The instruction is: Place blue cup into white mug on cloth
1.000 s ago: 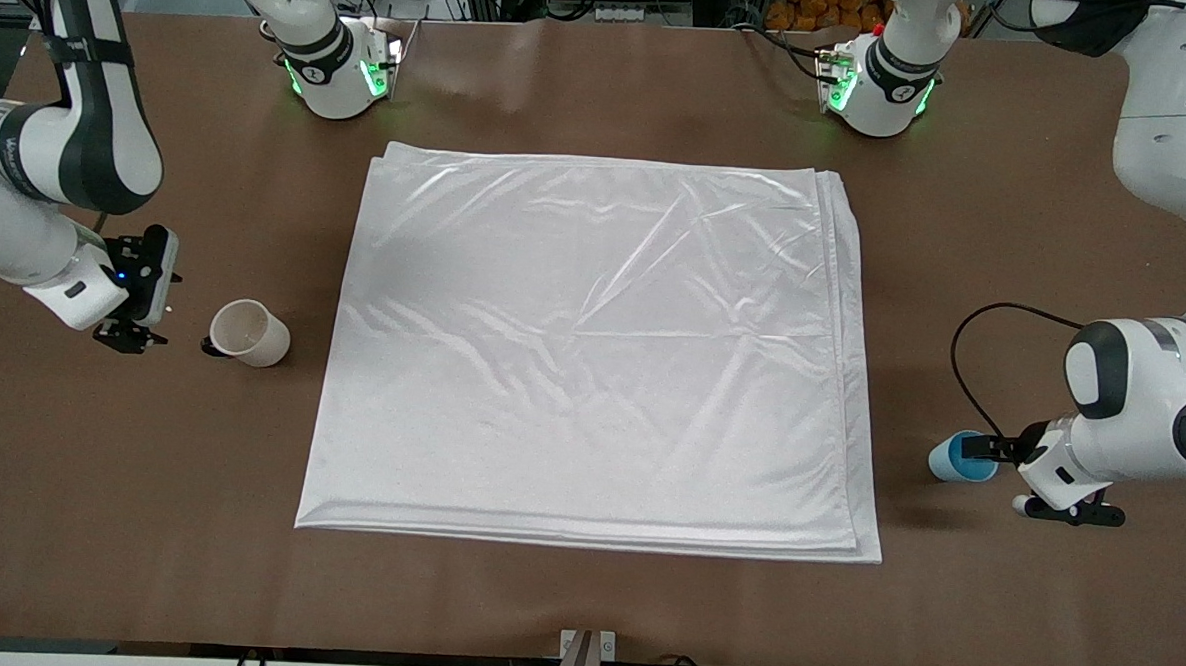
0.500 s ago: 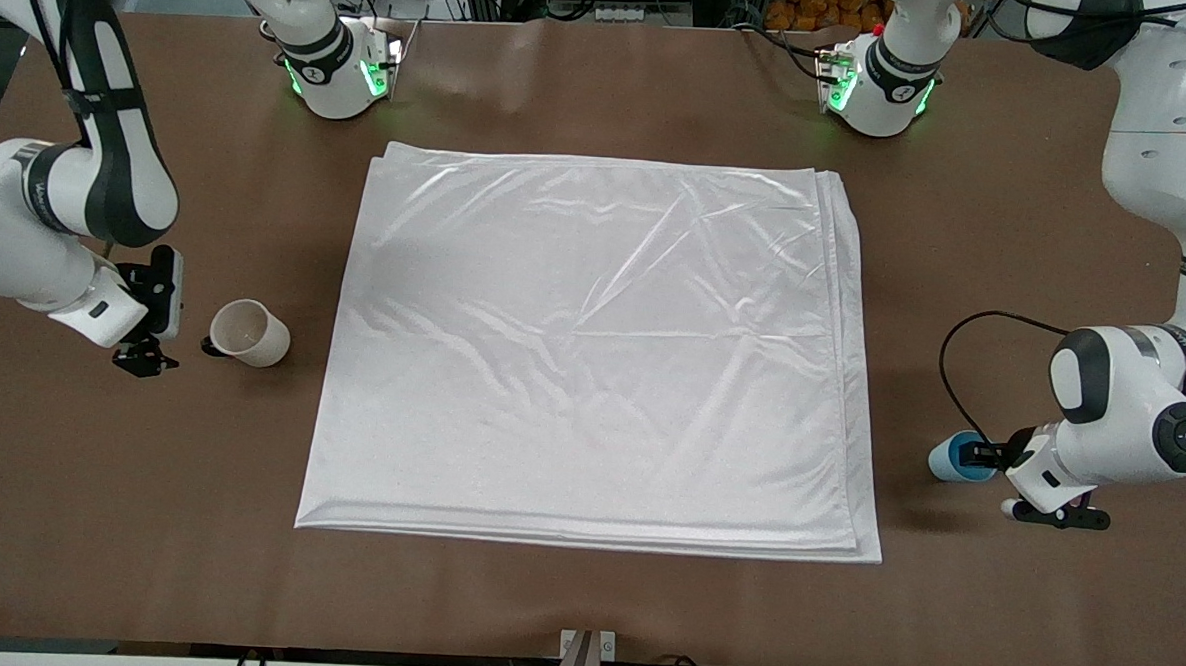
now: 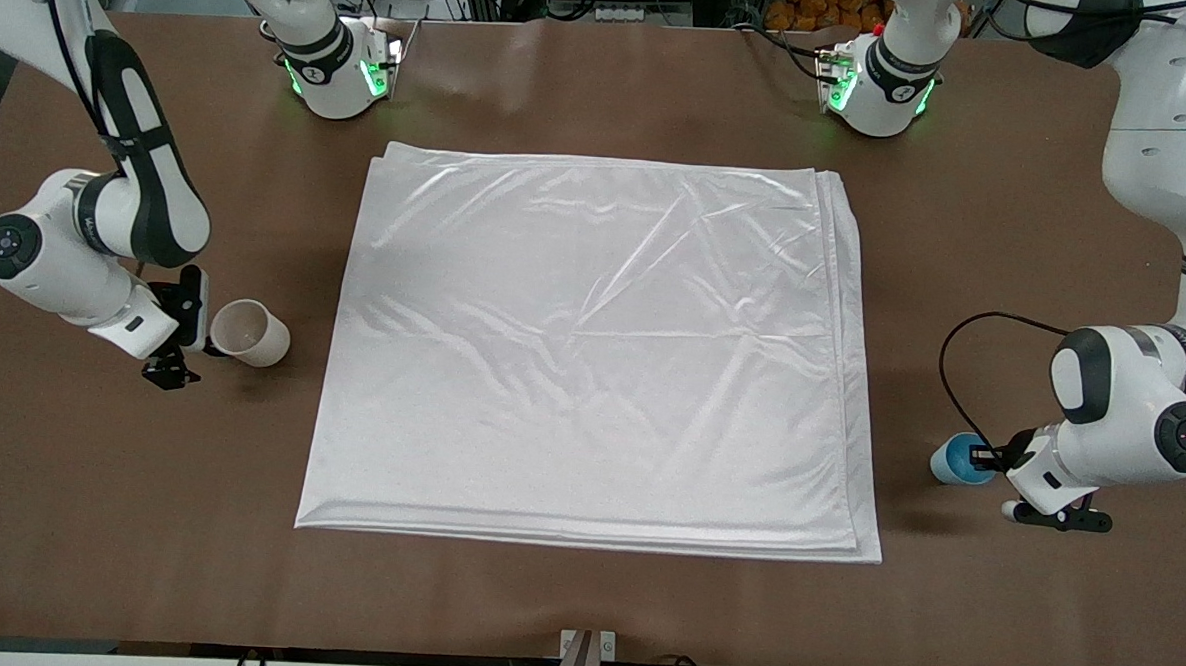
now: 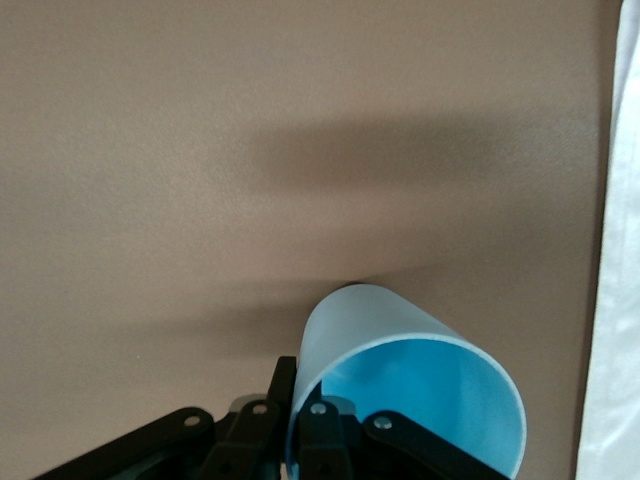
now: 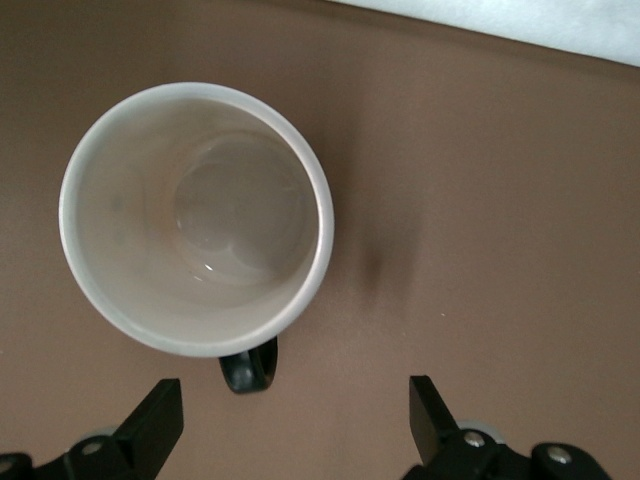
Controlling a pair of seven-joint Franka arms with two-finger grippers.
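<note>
My right gripper's fingertips are still short of the mug's black handle, so it is too early to close. The gripper should move down about 4 cm first, then close on the handle.
The blue cup [image 3: 952, 460] is on the brown table beside the cloth's [image 3: 593, 343] edge, at the left arm's end. My left gripper [image 3: 985, 457] is shut on its rim, one finger inside and one outside; in the left wrist view the cup [image 4: 400, 345] fills the space just past the gripper [image 4: 302, 420]. The white mug [image 3: 251, 332] stands on the table beside the cloth, at the right arm's end. My right gripper [image 3: 184, 343] is open next to its black handle. In the right wrist view the mug [image 5: 130, 290] is close to the gripper [image 5: 290, 420], and the handle [image 5: 250, 371] lies just beyond the open fingertips.
The two arm bases [image 3: 339, 72] [image 3: 879, 90] stand along the table edge farthest from the front camera. A black cable [image 3: 963, 339] loops over the table by the left arm. A small metal bracket [image 3: 587, 645] sits at the nearest table edge.
My right gripper has moved toward the mug and now has the handle just beyond its open fingers. My left gripper has shifted slightly with the blue cup's rim in it.
</note>
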